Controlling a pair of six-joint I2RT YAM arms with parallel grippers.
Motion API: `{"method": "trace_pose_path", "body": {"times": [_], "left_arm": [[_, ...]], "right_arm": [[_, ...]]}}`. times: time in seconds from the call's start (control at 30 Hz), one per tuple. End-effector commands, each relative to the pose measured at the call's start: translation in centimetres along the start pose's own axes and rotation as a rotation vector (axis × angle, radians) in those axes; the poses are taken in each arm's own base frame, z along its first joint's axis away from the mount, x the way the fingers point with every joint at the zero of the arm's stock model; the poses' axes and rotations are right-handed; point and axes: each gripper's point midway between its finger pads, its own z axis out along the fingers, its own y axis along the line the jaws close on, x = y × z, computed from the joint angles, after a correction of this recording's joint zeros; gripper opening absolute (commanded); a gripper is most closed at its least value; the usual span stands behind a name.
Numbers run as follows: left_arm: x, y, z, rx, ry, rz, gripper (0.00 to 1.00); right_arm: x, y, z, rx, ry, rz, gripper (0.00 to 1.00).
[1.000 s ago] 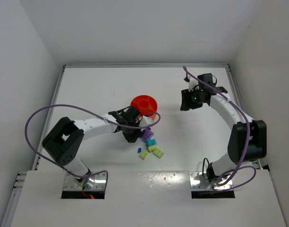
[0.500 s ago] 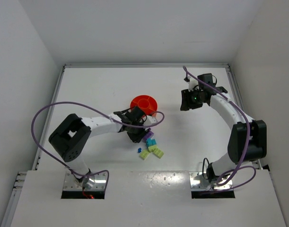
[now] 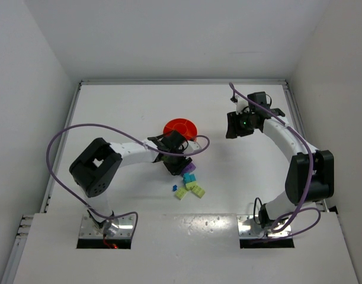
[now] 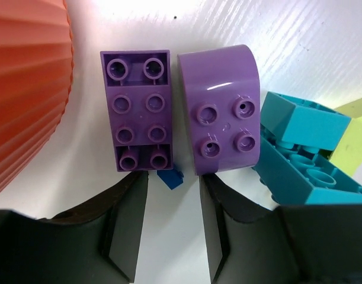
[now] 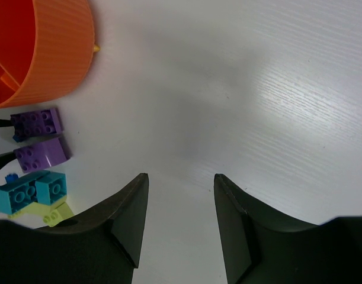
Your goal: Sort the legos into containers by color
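My left gripper closes on the tiny blue brick (image 4: 170, 177) now, since the brick lies between the gripper's fingers, one on either side.
The orange bowl (image 3: 181, 128) stands mid-table, and its ribbed wall fills the left of the left wrist view (image 4: 26, 77). My left gripper (image 3: 178, 163) is open, low beside the bowl (image 4: 173, 180). A tiny blue brick (image 4: 170, 177) lies between its fingertips, untouched. Just ahead lie a purple flat brick (image 4: 136, 109) and a purple curved brick (image 4: 221, 109). Teal bricks (image 4: 305, 154) and a yellow-green one (image 4: 358, 136) lie to the right. My right gripper (image 3: 231, 125) is open and empty (image 5: 181, 177), off to the bowl's right.
In the top view, yellow-green bricks (image 3: 196, 189) and another small blue brick (image 3: 174, 188) lie nearer the arm bases. The right wrist view shows the bowl (image 5: 50, 53), purple bricks (image 5: 37, 123) and teal bricks (image 5: 32, 189) at its left. White walls ring the table.
My left arm has swung its gripper a little rightward, up to the purple bricks beside the bowl. The right arm has not moved.
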Motion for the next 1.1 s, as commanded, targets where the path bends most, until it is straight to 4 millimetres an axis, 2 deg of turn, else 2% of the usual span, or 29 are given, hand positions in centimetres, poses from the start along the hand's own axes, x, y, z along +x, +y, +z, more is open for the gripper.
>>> {"method": "trace_pose_path", "body": {"times": [0.0,0.17,0.2,0.3,0.37,0.43,0.47,0.6,0.77,0.87,1.0,1.03,1.07], "left_arm": [[-0.9,0.0,0.5,-0.006,-0.015,0.001,0.46],[-0.2,-0.1,0.8,-0.003,0.002,-0.002,0.33],[-0.5,-0.1,0.5,-0.004,-0.008,0.008,0.33],[0.5,-0.2,0.5,-0.001,0.009,0.006,0.32],[1.4,-0.4,0.4,0.002,0.028,0.002,0.28],[1.2,-0.4,0.2,0.000,0.019,0.004,0.26],[1.8,-0.7,0.2,0.014,0.036,0.009,0.24],[1.0,-1.0,-0.8,0.030,0.003,0.038,0.08],[-0.4,-1.6,-2.4,0.053,-0.056,0.059,0.02],[-2.1,-1.9,-4.1,0.057,-0.110,0.071,0.02],[-5.5,-1.7,-7.4,0.025,-0.217,0.094,0.02],[-6.9,-1.1,-8.4,0.009,-0.256,0.091,0.02],[-7.2,-0.7,-8.8,0.002,-0.261,0.083,0.02]], "right_arm": [[-1.7,0.1,-1.1,0.009,-0.059,-0.015,0.49],[-1.7,0.1,-1.1,0.009,-0.059,-0.015,0.49],[-1.7,0.1,-1.1,0.009,-0.059,-0.015,0.49],[-1.7,0.1,-1.1,0.009,-0.059,-0.015,0.49],[-1.7,0.1,-1.1,0.009,-0.059,-0.015,0.49],[-1.7,0.1,-1.1,0.009,-0.059,-0.015,0.49],[-1.7,0.1,-1.1,0.009,-0.059,-0.015,0.49],[-1.7,0.1,-1.1,0.009,-0.059,-0.015,0.49],[-1.3,0.1,-1.0,0.009,-0.051,-0.012,0.49],[-1.3,0.1,-1.0,0.009,-0.050,-0.012,0.49],[-1.3,0.1,-1.0,0.009,-0.050,-0.012,0.49],[-1.3,0.1,-1.0,0.009,-0.050,-0.012,0.49],[-1.3,0.1,-1.0,0.009,-0.050,-0.012,0.49]]}}
